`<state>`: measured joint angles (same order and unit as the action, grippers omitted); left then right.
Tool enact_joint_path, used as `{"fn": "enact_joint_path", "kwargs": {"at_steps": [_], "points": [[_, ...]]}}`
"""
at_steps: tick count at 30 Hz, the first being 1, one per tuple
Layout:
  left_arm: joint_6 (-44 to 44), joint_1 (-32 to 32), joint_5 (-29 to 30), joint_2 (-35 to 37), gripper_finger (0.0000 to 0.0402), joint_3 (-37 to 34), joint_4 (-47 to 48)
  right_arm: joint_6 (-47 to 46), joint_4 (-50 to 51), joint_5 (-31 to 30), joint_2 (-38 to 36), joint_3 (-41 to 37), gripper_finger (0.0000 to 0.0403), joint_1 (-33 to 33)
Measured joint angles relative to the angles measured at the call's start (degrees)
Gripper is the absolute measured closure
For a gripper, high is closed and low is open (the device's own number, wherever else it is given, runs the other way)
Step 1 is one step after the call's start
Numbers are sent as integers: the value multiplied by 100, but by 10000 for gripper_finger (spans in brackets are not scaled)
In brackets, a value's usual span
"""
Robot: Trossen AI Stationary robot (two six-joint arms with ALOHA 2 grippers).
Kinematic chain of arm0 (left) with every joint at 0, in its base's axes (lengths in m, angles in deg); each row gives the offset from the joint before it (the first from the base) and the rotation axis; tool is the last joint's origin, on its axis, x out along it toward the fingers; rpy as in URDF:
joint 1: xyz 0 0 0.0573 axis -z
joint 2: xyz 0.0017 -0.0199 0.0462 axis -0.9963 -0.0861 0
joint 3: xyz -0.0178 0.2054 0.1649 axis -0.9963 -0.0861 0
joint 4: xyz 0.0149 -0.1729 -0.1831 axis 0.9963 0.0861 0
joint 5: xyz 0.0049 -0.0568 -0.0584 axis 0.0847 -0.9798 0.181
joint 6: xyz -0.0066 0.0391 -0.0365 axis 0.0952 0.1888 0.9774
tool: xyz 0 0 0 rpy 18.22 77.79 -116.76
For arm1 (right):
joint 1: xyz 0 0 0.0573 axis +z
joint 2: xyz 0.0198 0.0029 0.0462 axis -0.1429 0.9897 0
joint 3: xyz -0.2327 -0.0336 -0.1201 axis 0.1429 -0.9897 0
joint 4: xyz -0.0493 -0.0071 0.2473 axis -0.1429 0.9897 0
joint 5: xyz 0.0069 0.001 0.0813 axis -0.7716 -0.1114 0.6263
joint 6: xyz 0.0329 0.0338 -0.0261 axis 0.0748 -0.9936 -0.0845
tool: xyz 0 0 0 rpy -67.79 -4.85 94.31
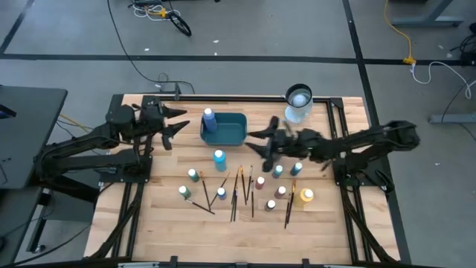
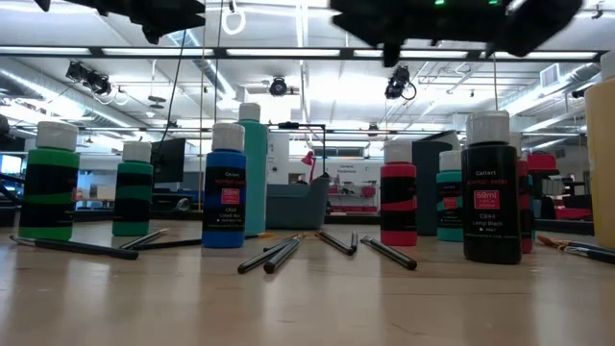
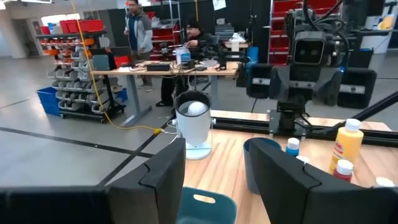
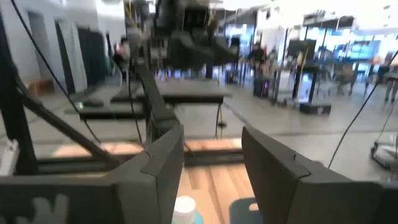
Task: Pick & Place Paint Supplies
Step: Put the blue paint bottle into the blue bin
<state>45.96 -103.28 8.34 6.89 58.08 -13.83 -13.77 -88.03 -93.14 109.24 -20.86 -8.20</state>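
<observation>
My right gripper needs to put the blue bottle in the teal tray [image 1: 230, 130] next, so it should grab the bottle by its white cap [image 1: 219, 153].
Several small paint bottles [image 1: 219, 158] stand on their bases mid-table, and thin dark brushes [image 1: 238, 190] lie flat among them; the low view shows them in a row [image 2: 224, 197]. A white-capped blue bottle [image 1: 209, 117] stands at the left end of the teal tray [image 1: 230, 130]. My left gripper [image 1: 178, 123] hovers open, level, left of the tray, with bare wood [image 3: 205, 208] below its fingers. My right gripper [image 1: 260, 141] hovers open just right of the tray, above the bottles, pointing toward the table's left; a bottle top [image 4: 185, 208] shows below it.
A white cylinder with a dark rim [image 1: 298, 100] stands at the far edge, right of the tray. A dark blue cup [image 3: 260, 163] stands near it. A taller yellow bottle [image 1: 306, 196] is at the right of the group. Bare wood lies along the near edge.
</observation>
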Motion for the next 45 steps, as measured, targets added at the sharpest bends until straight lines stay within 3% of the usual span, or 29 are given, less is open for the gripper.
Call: {"fn": "enact_joint_path", "kwargs": {"at_steps": [5,12,20,27,37,45], "points": [[4,0,-16,2,214,0,176,69,536,11,931,913,238,2],[11,0,-14,-6,214,0,174,21,987,539,2008,1897,217,2],[13,0,-15,-6,214,0,169,-513,1197,590,2627,2243,170,-144],[13,0,-13,-6,214,0,167,-842,1287,973,2800,2242,164,-326],[13,-1,-13,-6,214,0,163,-840,1526,1191,2922,2238,193,-356],[13,0,-13,-6,214,2,163,-810,1641,1168,2922,2238,279,-356]]}}
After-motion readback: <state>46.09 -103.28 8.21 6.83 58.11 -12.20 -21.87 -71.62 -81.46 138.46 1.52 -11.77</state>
